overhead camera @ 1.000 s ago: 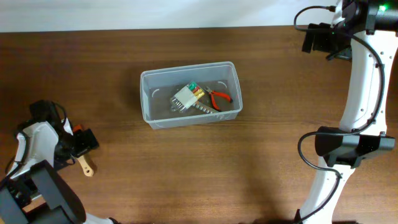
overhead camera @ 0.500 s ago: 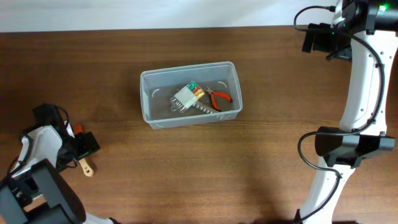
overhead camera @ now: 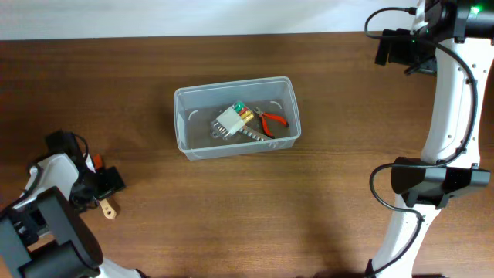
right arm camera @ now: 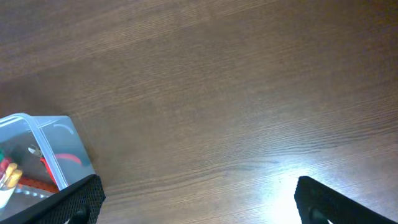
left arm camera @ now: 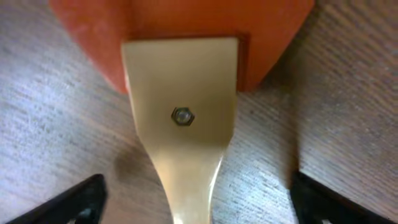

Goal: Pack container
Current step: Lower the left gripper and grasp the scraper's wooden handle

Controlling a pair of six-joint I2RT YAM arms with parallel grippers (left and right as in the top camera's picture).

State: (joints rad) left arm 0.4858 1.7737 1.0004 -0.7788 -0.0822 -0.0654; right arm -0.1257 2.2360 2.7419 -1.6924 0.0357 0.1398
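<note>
Both fingers meet their shadows on the tabletop beside the wooden handle's narrow part (left arm camera: 190,198), so it is now time for my left gripper to close on the scraper.
The container (overhead camera: 181,116), a clear plastic tub, stands mid-table; its corner shows in the right wrist view (right arm camera: 37,146). Inside lie a white block with coloured tips (overhead camera: 230,119) and red-handled pliers (overhead camera: 272,120). A scraper with an orange blade and pale wooden handle (left arm camera: 180,118) lies on the table at the left; its handle end shows overhead (overhead camera: 109,208). My left gripper (overhead camera: 104,185) is low over it, open, with the handle between the fingertips (left arm camera: 199,208), apart from both. My right gripper (overhead camera: 394,48) is open and empty, high at the far right (right arm camera: 196,199).
The brown wooden table (overhead camera: 309,201) carries only the tub and the scraper. A white wall strip runs along the far edge (overhead camera: 193,15). The right arm's base and cables (overhead camera: 432,185) stand at the right side.
My left arm has shifted slightly towards the table's front, and its gripper now covers more of the scraper. The right arm and the tub have not moved.
</note>
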